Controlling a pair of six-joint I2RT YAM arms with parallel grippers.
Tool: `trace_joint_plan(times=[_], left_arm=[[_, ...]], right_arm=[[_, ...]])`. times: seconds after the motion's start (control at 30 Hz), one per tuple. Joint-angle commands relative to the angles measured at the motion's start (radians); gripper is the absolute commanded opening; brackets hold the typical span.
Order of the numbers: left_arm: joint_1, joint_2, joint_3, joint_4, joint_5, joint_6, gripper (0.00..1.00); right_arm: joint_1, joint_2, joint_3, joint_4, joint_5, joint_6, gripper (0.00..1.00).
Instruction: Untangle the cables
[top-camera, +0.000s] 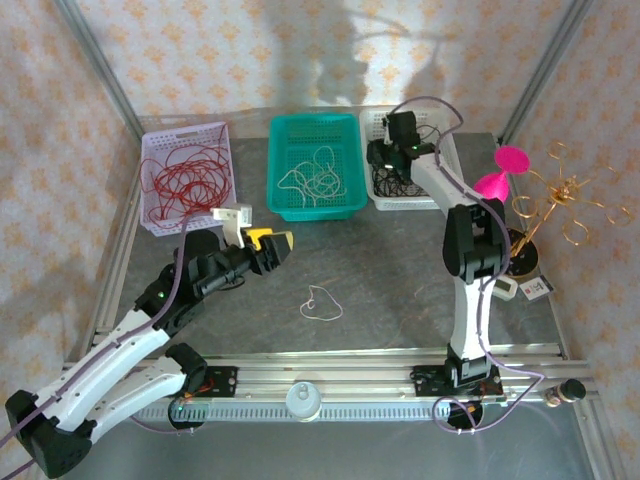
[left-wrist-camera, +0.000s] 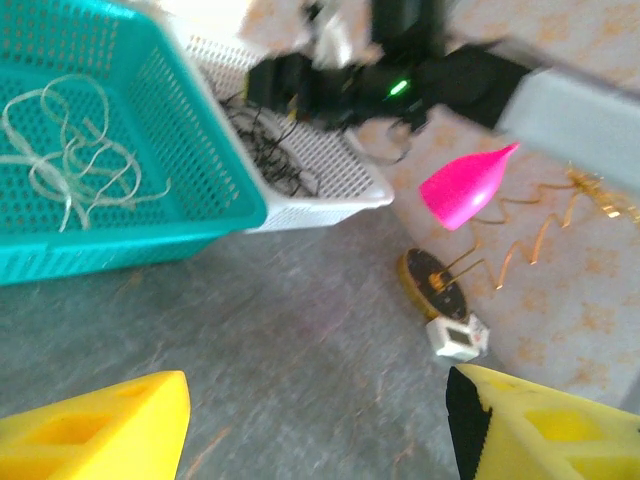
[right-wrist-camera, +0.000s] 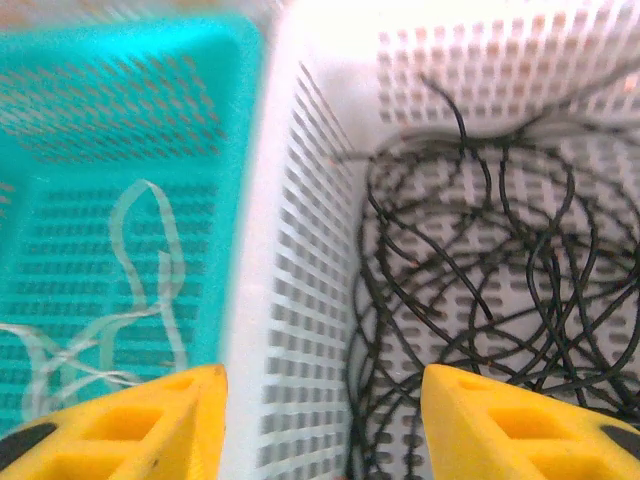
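My right gripper is to grab the loose white cable by the side of its curl away from my left gripper. The other side of the curl stays free for my left gripper to untangle.
One white cable (top-camera: 322, 303) lies curled on the grey table between the arms. Red cables (top-camera: 187, 180) fill the lilac basket (top-camera: 152, 140), white cables (top-camera: 313, 176) (left-wrist-camera: 70, 160) (right-wrist-camera: 140, 290) lie in the teal basket (top-camera: 345, 205), and black cables (top-camera: 392, 180) (left-wrist-camera: 268, 150) (right-wrist-camera: 490, 270) lie in the white basket (top-camera: 380, 118) (right-wrist-camera: 290, 250). My left gripper (top-camera: 272, 246) (left-wrist-camera: 318, 420) hangs open over bare table, left of the loose cable, holding nothing. My right gripper (top-camera: 381, 156) (right-wrist-camera: 322, 425) is open above the white basket's left wall, empty.
A gold wire ornament with pink cones (top-camera: 545, 195) (left-wrist-camera: 465, 185) stands on a round base (left-wrist-camera: 433, 283) at the right edge, with a small white box (top-camera: 532, 288) (left-wrist-camera: 458, 338) beside it. A rail (top-camera: 330, 375) runs along the near edge. Patterned walls enclose the table.
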Motion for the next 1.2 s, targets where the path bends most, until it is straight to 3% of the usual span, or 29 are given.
trace_joint_plan(times=[0.0, 0.13, 0.3, 0.47, 0.6, 0.67, 0.77, 1.17], left_arm=[[-0.002, 0.016, -0.047, -0.021, -0.034, -0.015, 0.66], [-0.001, 0.025, -0.101, -0.005, -0.049, -0.045, 0.63], [-0.002, 0.022, -0.165, 0.003, -0.047, -0.054, 0.6], [-0.002, 0.047, -0.199, 0.015, -0.045, -0.084, 0.57], [-0.002, 0.075, -0.199, 0.039, -0.045, -0.081, 0.45], [-0.001, 0.092, -0.179, 0.039, -0.033, -0.076, 0.44], [-0.003, 0.09, -0.171, 0.027, -0.028, -0.07, 0.45], [-0.002, 0.008, -0.194, -0.021, -0.051, -0.075, 0.49]], right_arm=[[0.038, -0.175, -0.075, 0.01, 0.066, -0.007, 0.55], [0.052, -0.385, -0.302, 0.05, 0.085, 0.023, 0.54], [0.119, -0.655, -0.662, 0.109, -0.003, 0.069, 0.47], [0.332, -0.772, -0.976, 0.146, -0.048, 0.211, 0.46], [0.525, -0.744, -1.078, 0.187, -0.063, 0.271, 0.46], [0.585, -0.726, -1.113, 0.255, -0.113, 0.275, 0.48], [0.61, -0.675, -1.128, 0.324, -0.178, 0.277, 0.5], [0.661, -0.491, -1.073, 0.312, -0.158, 0.246, 0.42]])
